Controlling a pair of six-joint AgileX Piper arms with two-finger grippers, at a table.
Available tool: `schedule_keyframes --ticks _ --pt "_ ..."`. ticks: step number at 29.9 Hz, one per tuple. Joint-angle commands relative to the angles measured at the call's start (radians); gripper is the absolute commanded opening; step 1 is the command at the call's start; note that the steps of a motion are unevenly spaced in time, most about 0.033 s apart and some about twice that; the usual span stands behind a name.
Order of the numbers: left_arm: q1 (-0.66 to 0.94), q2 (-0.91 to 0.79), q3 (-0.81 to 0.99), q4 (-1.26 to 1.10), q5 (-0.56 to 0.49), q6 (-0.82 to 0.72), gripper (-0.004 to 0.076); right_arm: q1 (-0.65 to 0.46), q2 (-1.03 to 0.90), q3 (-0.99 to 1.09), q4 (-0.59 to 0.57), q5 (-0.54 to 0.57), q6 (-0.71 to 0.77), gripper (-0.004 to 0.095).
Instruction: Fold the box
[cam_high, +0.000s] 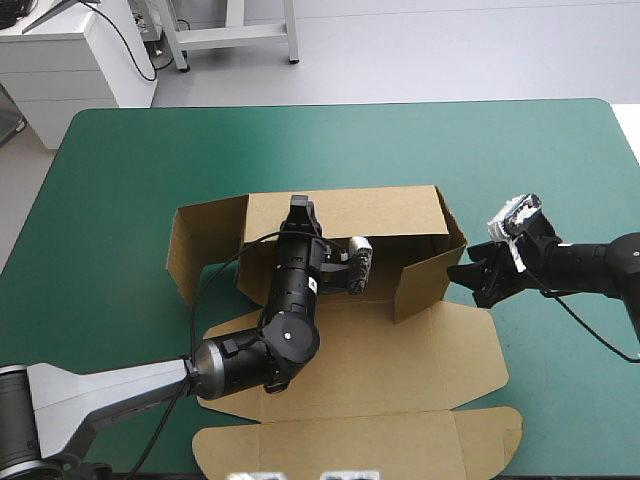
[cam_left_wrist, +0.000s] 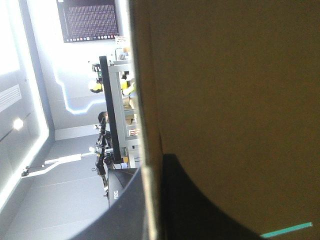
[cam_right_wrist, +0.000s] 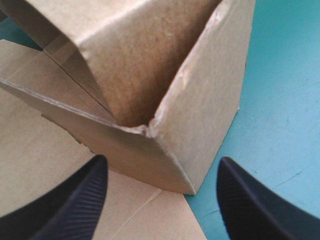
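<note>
I need to grab the brown box's side by its top edge (cam_high: 453, 213) (cam_right_wrist: 187, 67) with my right gripper next, so that the box stays in hand for folding.
The brown box (cam_high: 350, 360) lies at the table's middle, its far walls raised and its lid flat toward the near edge. My left gripper (cam_high: 298, 212) reaches over the tray to the far wall's top edge. In the left wrist view it (cam_left_wrist: 150, 175) is shut on the box (cam_left_wrist: 225, 100), one black finger on each side of the board. My right gripper (cam_high: 478, 278) stands open above the cover just right of the box's right wall. In the right wrist view it (cam_right_wrist: 162, 162) faces the wall's folded corner (cam_right_wrist: 195, 110), fingers wide apart, nothing between them.
The teal-green cover (cam_high: 150, 160) stretches wide around the box on the left, far and right sides. A side flap (cam_high: 185, 250) stands out at the box's left. The lid's end flaps (cam_high: 360, 440) reach the table's near edge.
</note>
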Motion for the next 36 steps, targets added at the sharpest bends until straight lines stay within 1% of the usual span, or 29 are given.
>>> schedule_keyframes --ticks 1,6,8,10,13,17,20,28,34,36 --pt "-0.005 -0.034 -0.023 0.049 0.034 -0.001 -0.0008 0.013 -0.008 -0.023 0.049 -0.012 -0.053 0.0752" --pt "-0.005 -0.034 -0.023 0.049 0.034 -0.001 -0.0008 0.073 0.037 -0.023 0.046 -0.025 -0.055 0.075" --pt "-0.005 -0.034 -0.023 0.049 0.034 -0.001 -0.0008 0.103 0.048 -0.023 0.046 -0.038 -0.006 0.075" --pt "-0.005 -0.034 -0.023 0.051 0.034 -0.001 -0.0008 0.13 0.047 -0.022 0.044 -0.082 0.043 0.0749" --pt "-0.005 -0.034 -0.023 0.051 0.034 -0.001 -0.0008 0.165 0.027 0.012 0.053 -0.201 0.056 0.0749" --pt "-0.005 -0.034 -0.023 0.051 0.034 -0.001 -0.0008 0.218 -0.029 0.081 0.073 -0.393 0.058 0.0741" --pt "-0.005 -0.034 -0.023 0.051 0.034 -0.001 -0.0008 0.248 -0.05 0.101 0.094 -0.463 0.041 0.074" --pt "-0.005 -0.034 -0.023 0.064 0.034 -0.001 -0.0008 0.339 -0.041 0.101 0.25 -0.604 -0.089 0.074" --pt "-0.005 -0.034 -0.023 0.064 0.028 -0.001 -0.0008 0.346 -0.037 0.101 0.406 -0.617 -0.207 0.0737" --pt "-0.005 -0.034 -0.023 0.064 0.025 -0.001 -0.0008 0.346 -0.029 0.101 0.422 -0.623 -0.226 0.0705"
